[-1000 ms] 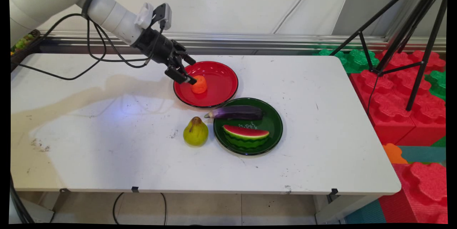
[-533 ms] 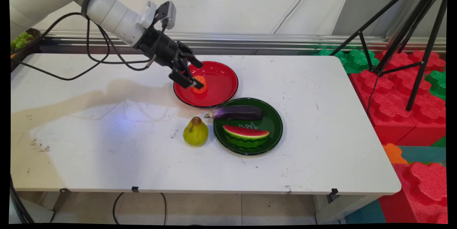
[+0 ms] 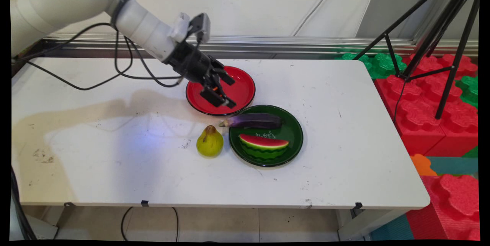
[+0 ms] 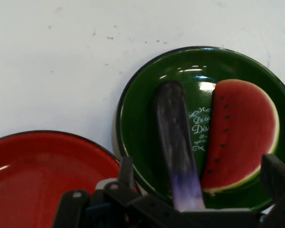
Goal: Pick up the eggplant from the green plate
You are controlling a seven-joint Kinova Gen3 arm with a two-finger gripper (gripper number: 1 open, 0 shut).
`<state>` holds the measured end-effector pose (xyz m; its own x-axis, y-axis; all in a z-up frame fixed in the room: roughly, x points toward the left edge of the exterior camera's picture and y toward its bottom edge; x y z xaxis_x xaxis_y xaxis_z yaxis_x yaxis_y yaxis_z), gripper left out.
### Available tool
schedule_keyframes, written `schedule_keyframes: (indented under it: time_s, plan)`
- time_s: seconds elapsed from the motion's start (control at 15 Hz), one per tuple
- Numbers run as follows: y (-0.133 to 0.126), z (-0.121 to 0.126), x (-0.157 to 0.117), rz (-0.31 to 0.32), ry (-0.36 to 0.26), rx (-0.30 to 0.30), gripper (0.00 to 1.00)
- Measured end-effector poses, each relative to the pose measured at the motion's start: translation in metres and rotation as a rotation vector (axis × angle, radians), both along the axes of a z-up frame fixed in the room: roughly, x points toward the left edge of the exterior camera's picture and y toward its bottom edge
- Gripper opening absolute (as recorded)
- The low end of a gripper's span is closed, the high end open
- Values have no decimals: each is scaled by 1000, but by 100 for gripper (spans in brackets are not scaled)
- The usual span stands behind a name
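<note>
My gripper grabs the eggplant by its purple body close to the stem (image 3: pixel 243 121) next, to lift the eggplant off the green plate (image 3: pixel 295 131).
My gripper (image 3: pixel 231 93) hangs open over the near right part of the red plate (image 3: pixel 245 81), pointing down towards the green plate (image 3: pixel 295 131). Between its fingers only a sliver of the small orange fruit (image 3: pixel 216 89) shows; the rest is hidden by the hand. In the hand view the gripper (image 4: pixel 199 166) has its fingers (image 4: pixel 126 167) spread wide with nothing between them. Beyond them lie a purple eggplant (image 4: pixel 175 142) and a watermelon slice (image 4: pixel 242 133) on the green plate (image 4: pixel 142 104). The red plate (image 4: pixel 38 166) shows bare at the lower left.
A green-yellow pear (image 3: pixel 209 142) stands on the table just left of the green plate. The eggplant (image 3: pixel 252 120) lies across that plate's far side, with the watermelon slice (image 3: pixel 263 144) nearer. A black tripod (image 3: pixel 428 35) and red and green foam blocks (image 3: pixel 432 108) stand off the table's right end.
The gripper has swung right and nearer across the red plate, from the orange fruit's left side to in front of it, now covering most of the fruit. Nothing else has moved.
</note>
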<state>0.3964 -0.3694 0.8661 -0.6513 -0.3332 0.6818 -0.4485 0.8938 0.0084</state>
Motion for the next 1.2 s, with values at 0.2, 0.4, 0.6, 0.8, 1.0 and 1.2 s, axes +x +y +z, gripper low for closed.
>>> schedule_keyframes:
  time_s: [0.2,0.4,0.6,0.8,1.0,1.2]
  plan:
    - [-5,-11,-12,-6,-10,19,100]
    - [-13,-28,-26,-20,-30,41,100]
    - [-21,-41,-36,-24,-45,60,100]
    - [-31,-56,-47,-25,-61,77,100]
    - [-38,-67,-55,-27,-73,89,100]
    - [-45,-77,-63,-28,-84,100,100]
